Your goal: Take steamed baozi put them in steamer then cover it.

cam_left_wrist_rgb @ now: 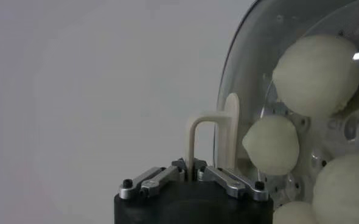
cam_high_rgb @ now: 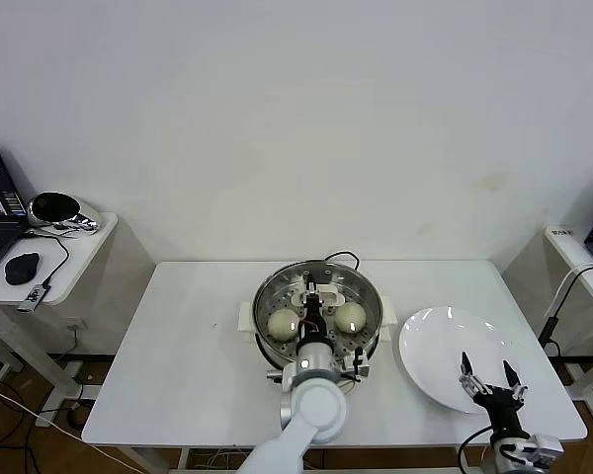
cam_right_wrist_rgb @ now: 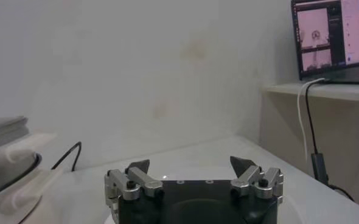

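Observation:
The glass cover (cam_high_rgb: 364, 294) lies level inside the steamer's rim around the baozi and would rest, so it is time for my left gripper to open now.
The steamer (cam_high_rgb: 267, 292) stands on its white pot base at the table's middle. The glass cover (cam_high_rgb: 364, 294) lies over it; I cannot tell whether it rests on the rim. My left gripper (cam_high_rgb: 313, 299) is shut on the cover's cream handle (cam_left_wrist_rgb: 195, 137). Two baozi (cam_high_rgb: 283, 323) (cam_high_rgb: 349, 316) show through the glass. In the left wrist view the gripper (cam_left_wrist_rgb: 190, 165) pinches the handle, and several baozi (cam_left_wrist_rgb: 316, 73) (cam_left_wrist_rgb: 271, 145) show behind the cover (cam_left_wrist_rgb: 243, 79). My right gripper (cam_high_rgb: 490, 377) is open and empty over the white plate (cam_high_rgb: 435, 346).
A black cable (cam_high_rgb: 341, 259) runs behind the steamer. A side table on the left (cam_high_rgb: 69, 267) holds a laptop, a mouse and a shiny round object. Another side table with a laptop (cam_right_wrist_rgb: 331, 36) stands on the right. The pot's side handle (cam_right_wrist_rgb: 15, 158) shows in the right wrist view.

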